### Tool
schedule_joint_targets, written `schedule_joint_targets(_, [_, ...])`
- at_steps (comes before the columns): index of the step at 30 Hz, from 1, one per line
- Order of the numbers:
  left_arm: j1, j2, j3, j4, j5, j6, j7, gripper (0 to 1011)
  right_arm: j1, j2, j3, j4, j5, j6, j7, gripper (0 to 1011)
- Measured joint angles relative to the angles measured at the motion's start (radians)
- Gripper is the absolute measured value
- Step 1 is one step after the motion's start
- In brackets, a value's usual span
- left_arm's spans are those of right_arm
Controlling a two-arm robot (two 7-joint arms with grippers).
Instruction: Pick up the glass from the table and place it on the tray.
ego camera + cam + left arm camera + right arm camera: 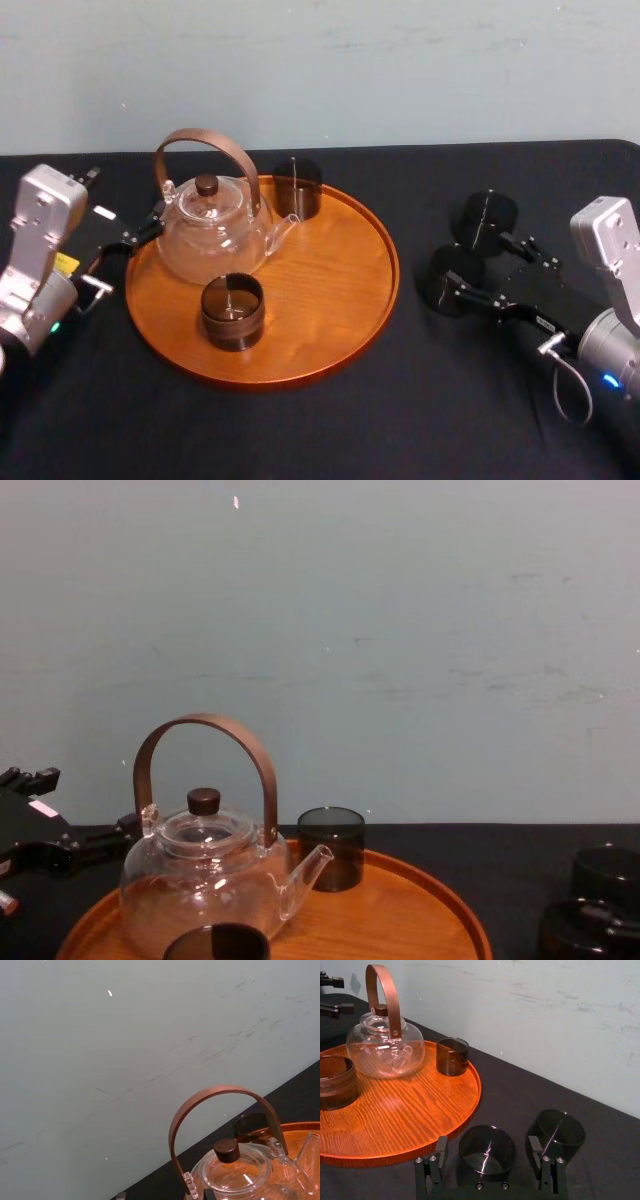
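Observation:
The nearer smoky dark glass should go on the round wooden tray. My right gripper will grip the glass's sides next.
Two dark glasses stand on the black table right of the round wooden tray. My right gripper is open, its fingers either side of the nearer glass, with no clear contact. Just beyond the far finger stands the other glass. The tray holds a clear teapot with a brown handle and two more dark glasses. My left gripper stays open at the tray's left edge, beside the teapot, holding nothing.
A pale wall rises behind the table's back edge. The tray has bare wood right of the teapot and the front glass. Black table surface lies bare in front of the tray.

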Motion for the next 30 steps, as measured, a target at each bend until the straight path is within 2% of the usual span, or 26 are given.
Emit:
schedule_joint_targets(15, [0.000, 0.000, 0.000, 0.000, 0.000, 0.000, 0.000, 1001, -0.014, -0.029, 0.030, 0.023, -0.006, 0.017, 0.042, 1002])
schedule_joint_targets(30, [0.000, 0.000, 0.000, 0.000, 0.000, 0.000, 0.000, 1001, -0.002, -0.065, 0.051, 0.072, -0.001, 0.047, 0.094, 1002])
